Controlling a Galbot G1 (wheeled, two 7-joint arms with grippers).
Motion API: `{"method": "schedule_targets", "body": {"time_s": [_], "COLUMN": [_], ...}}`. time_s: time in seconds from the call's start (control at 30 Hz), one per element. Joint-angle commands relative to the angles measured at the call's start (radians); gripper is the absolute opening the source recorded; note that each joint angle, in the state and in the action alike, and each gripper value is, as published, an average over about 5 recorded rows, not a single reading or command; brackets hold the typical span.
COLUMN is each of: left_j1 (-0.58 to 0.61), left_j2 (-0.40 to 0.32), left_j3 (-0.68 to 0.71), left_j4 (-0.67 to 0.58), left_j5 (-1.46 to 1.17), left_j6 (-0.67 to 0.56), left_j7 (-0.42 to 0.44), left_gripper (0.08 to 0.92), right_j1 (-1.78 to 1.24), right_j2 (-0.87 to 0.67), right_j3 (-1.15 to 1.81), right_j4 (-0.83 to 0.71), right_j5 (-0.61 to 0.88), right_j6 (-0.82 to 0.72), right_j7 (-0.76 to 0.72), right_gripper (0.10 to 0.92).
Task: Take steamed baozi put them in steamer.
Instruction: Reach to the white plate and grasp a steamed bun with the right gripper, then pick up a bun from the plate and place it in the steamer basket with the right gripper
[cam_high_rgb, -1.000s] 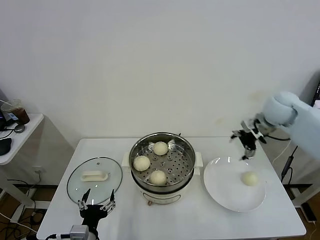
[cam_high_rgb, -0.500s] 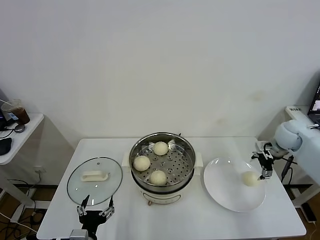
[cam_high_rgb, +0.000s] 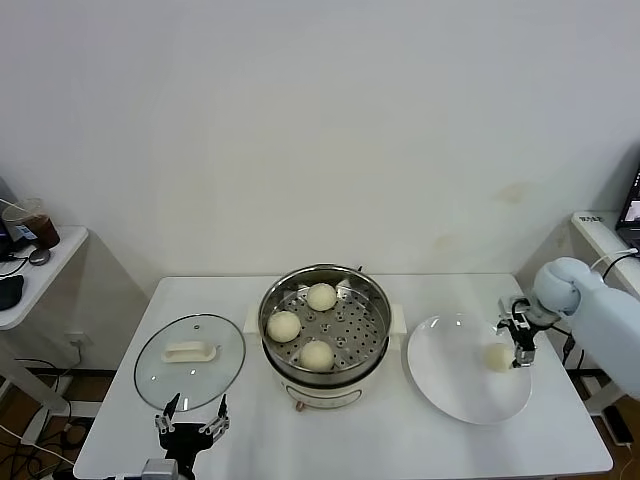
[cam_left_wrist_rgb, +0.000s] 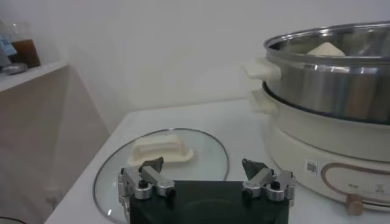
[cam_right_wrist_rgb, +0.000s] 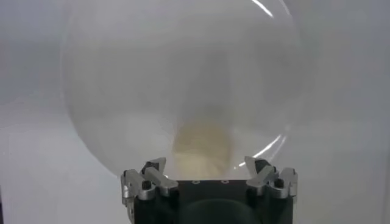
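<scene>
I should grab the baozi by its rounded sides with my right gripper next. Then I can add this last bun to the steamer.
Three pale baozi (cam_high_rgb: 284, 326) (cam_high_rgb: 321, 296) (cam_high_rgb: 316, 355) lie on the perforated floor of the steel steamer (cam_high_rgb: 372, 300), which sits on a cream electric pot mid-table. One more baozi (cam_high_rgb: 497, 357) rests on the white plate (cam_high_rgb: 455, 385) at the right. My right gripper (cam_high_rgb: 519, 342) is open, hovering right next to that bun at the plate's right rim; in the right wrist view the baozi (cam_right_wrist_rgb: 202, 148) sits just ahead between the spread fingers (cam_right_wrist_rgb: 152, 168). My left gripper (cam_high_rgb: 192, 412) is open, parked low at the table's front left edge.
A round glass lid (cam_high_rgb: 190, 350) with a white handle lies flat left of the pot, just beyond the left gripper (cam_left_wrist_rgb: 203, 165). A side table with a drink cup (cam_high_rgb: 30, 224) stands at far left. The table's front edge runs close under the plate.
The right arm came down from above the plate's far edge to beside the bun on the plate. The left gripper sank slightly toward the table's front edge.
</scene>
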Motion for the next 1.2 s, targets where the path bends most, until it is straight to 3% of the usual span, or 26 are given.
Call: {"method": "schedule_targets", "body": {"time_s": [0.03, 0.47, 0.7, 0.93, 1.2], "left_j1": [-0.001, -0.006, -0.006, -0.006, -0.009], "left_j2": [0.0, 0.0, 0.0, -0.001, 0.0], "left_j3": [0.0, 0.001, 0.006, 0.009, 0.014], "left_j4": [0.008, 0.017, 0.017, 0.014, 0.012], "left_j5": [0.0, 0.001, 0.003, 0.003, 0.006], "left_j6": [0.0, 0.0, 0.0, 0.0, -0.001], "left_j7": [0.0, -0.001, -0.002, -0.002, -0.004], "left_gripper": [0.823, 0.823, 0.823, 0.823, 0.823], "right_j1": [-0.024, -0.03, -0.034, -0.027, 0.018], "right_j2": [0.039, 0.046, 0.045, 0.033, -0.005], "right_j3": [0.013, 0.01, 0.012, 0.013, -0.02], "right_j4": [-0.046, -0.061, -0.062, -0.05, 0.0], "right_j5": [-0.033, -0.05, -0.043, -0.032, 0.034], "right_j6": [0.007, 0.01, 0.004, 0.0, -0.027], "right_j7": [0.013, 0.016, 0.024, 0.023, 0.013], "right_gripper": [0.823, 0.813, 0.713, 0.549, 0.473]}}
